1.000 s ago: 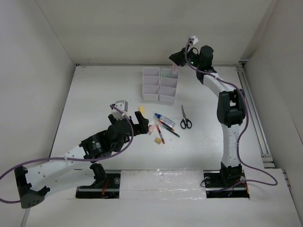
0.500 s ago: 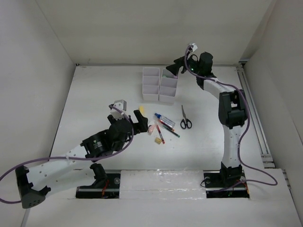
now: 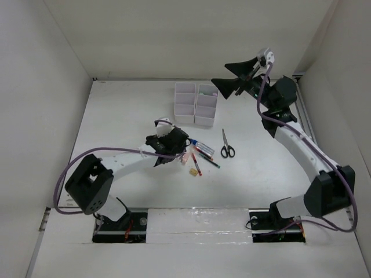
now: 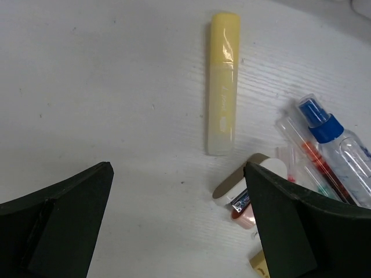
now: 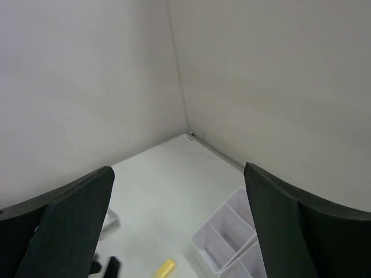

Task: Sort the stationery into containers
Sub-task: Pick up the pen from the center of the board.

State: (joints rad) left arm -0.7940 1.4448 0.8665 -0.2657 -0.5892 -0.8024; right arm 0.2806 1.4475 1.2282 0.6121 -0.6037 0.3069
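Next, my left gripper grabs the yellow highlighter by its pale body end (image 4: 222, 124), which leaves the yellow cap free to hand over to my right gripper.
The white organizer tray (image 3: 186, 105) stands at the back of the table, with pastel highlighters (image 3: 207, 91) in its far right compartment. The loose stationery lies in a pile in front of it: a yellow highlighter (image 4: 223, 81), a blue-capped spray bottle (image 3: 201, 146), red and black pens (image 3: 200, 160), a yellow eraser (image 3: 192, 172) and black-handled scissors (image 3: 226, 149). My left gripper (image 4: 177, 191) hangs open low over the pile's left edge, with bare table between its fingers and a small pink-and-white stapler (image 4: 246, 179) beside its right finger. High beside the tray, my right gripper (image 3: 219, 73) is open and holds nothing.
White walls close the table at the back and both sides. In the right wrist view the tray (image 5: 229, 231) and the yellow highlighter (image 5: 163, 268) lie far below. A small pink-and-white stapler (image 4: 243, 215) sits by the left gripper's right finger.
My right gripper opened over the tray, let go of a pastel highlighter, then rose and drew back to the right. My left arm stretched forward over the pile.
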